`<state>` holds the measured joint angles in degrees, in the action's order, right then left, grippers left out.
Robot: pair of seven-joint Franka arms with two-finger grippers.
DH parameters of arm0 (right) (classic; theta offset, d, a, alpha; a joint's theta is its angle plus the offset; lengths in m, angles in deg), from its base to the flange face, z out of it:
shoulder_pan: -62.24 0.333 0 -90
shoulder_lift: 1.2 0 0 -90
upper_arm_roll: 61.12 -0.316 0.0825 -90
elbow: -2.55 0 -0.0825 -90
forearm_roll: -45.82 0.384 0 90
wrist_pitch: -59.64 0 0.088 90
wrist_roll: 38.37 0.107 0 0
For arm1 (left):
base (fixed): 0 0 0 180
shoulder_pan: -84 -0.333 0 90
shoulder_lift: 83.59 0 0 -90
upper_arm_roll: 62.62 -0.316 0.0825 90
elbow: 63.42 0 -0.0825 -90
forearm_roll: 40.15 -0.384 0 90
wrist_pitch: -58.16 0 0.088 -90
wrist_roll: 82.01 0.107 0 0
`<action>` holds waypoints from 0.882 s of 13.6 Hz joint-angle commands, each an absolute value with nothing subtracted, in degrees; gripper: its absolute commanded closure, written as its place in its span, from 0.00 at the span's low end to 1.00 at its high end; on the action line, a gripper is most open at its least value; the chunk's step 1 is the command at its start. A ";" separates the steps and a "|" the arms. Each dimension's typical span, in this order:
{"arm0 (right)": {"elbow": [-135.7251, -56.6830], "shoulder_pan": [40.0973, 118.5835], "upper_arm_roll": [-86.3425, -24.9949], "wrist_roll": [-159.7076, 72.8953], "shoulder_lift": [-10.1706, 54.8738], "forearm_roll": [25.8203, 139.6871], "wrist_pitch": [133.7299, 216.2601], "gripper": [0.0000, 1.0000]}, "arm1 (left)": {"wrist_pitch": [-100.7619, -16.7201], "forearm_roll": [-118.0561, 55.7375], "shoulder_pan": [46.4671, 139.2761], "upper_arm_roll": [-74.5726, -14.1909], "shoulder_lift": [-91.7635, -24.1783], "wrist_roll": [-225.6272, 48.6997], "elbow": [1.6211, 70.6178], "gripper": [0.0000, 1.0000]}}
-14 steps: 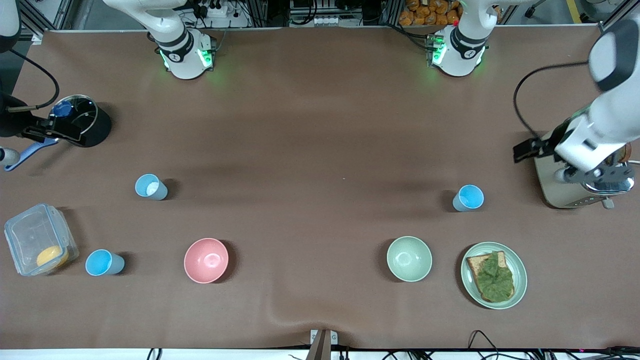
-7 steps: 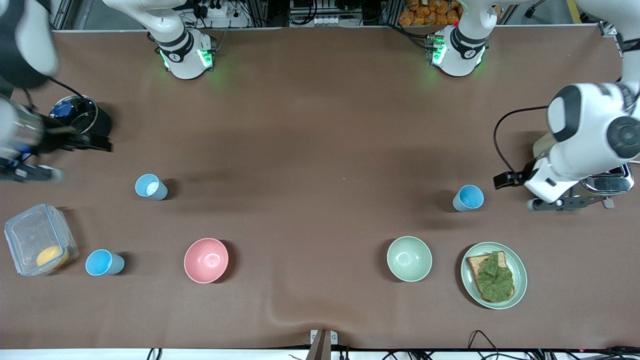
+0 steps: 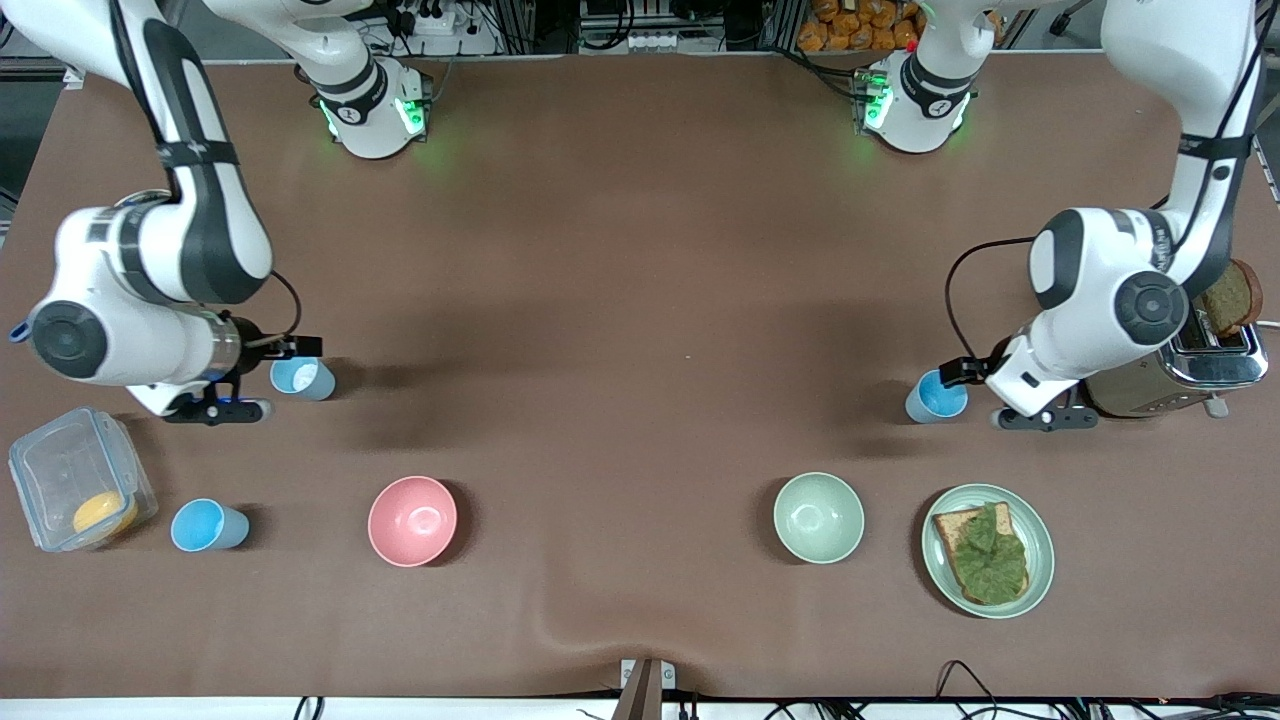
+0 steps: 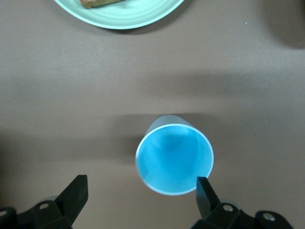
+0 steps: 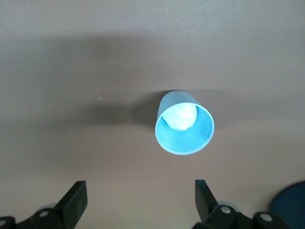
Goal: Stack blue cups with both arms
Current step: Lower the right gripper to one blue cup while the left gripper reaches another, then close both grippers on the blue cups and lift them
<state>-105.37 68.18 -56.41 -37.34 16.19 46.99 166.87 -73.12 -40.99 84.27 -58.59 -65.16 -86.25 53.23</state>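
The cup with the whitish inside should be gripped by its rim next, with my right gripper, to stack the blue cups.
Three blue cups stand upright on the brown table. One cup [image 3: 936, 397] is toward the left arm's end. My left gripper [image 3: 1040, 418] hangs beside it, open and empty. In the left wrist view this cup [image 4: 174, 160] lies just ahead of the left gripper [image 4: 141, 191], with one fingertip [image 4: 206, 190] at its rim. A cup with a whitish inside [image 3: 303, 378] is toward the right arm's end. My right gripper [image 3: 215, 410] hangs beside it, open and empty. In the right wrist view this cup [image 5: 185, 124] lies ahead of the right gripper [image 5: 139, 194]. The third cup [image 3: 208, 526] stands nearer the front camera.
A pink bowl [image 3: 412, 520] and a pale green bowl [image 3: 818, 517] stand nearer the front camera. A green plate [image 3: 1040, 545] with toast and lettuce is beside the green bowl. A clear plastic box [image 3: 78, 490] is beside the third cup. A toaster [image 3: 1200, 375] stands under the left arm.
Both arms have swung in from the table's ends. The right gripper has come from the black pot to the whitish cup, and the left gripper from the toaster to its cup.
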 commanded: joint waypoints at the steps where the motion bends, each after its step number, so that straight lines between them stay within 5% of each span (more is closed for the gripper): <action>1: -108.89 68.48 -56.28 -37.41 15.31 46.44 170.72 0.00 | -81.20 -42.08 83.47 -58.14 -65.14 -85.62 58.12 0.00; 5: -108.63 67.96 -56.20 -37.85 19.09 45.73 173.45 0.00 | -86.51 -42.17 83.56 -58.22 -63.38 -85.53 59.98 0.00; 6: -108.63 67.78 -56.20 -38.02 20.06 45.73 174.67 0.00 | -86.51 -42.17 83.56 -58.14 -63.38 -85.62 60.07 0.12; 9: -108.19 67.69 -56.20 -38.20 21.74 45.73 176.27 0.00 | -86.42 -42.17 83.56 -58.14 -63.46 -85.62 59.98 0.84; 10: -107.93 67.69 -56.20 -38.20 22.17 45.73 176.18 0.00 | -86.42 -42.17 83.56 -58.14 -63.55 -85.53 59.89 1.00; 12: -107.75 67.69 -56.20 -38.20 23.32 45.65 176.36 0.00 | -86.42 -42.17 83.56 -58.14 -64.08 -85.44 59.46 1.00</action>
<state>-108.77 68.09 -56.02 -37.81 22.15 46.70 176.36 -85.92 -40.99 84.02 -58.50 -62.95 -86.24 59.47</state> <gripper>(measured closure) 0.000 0.648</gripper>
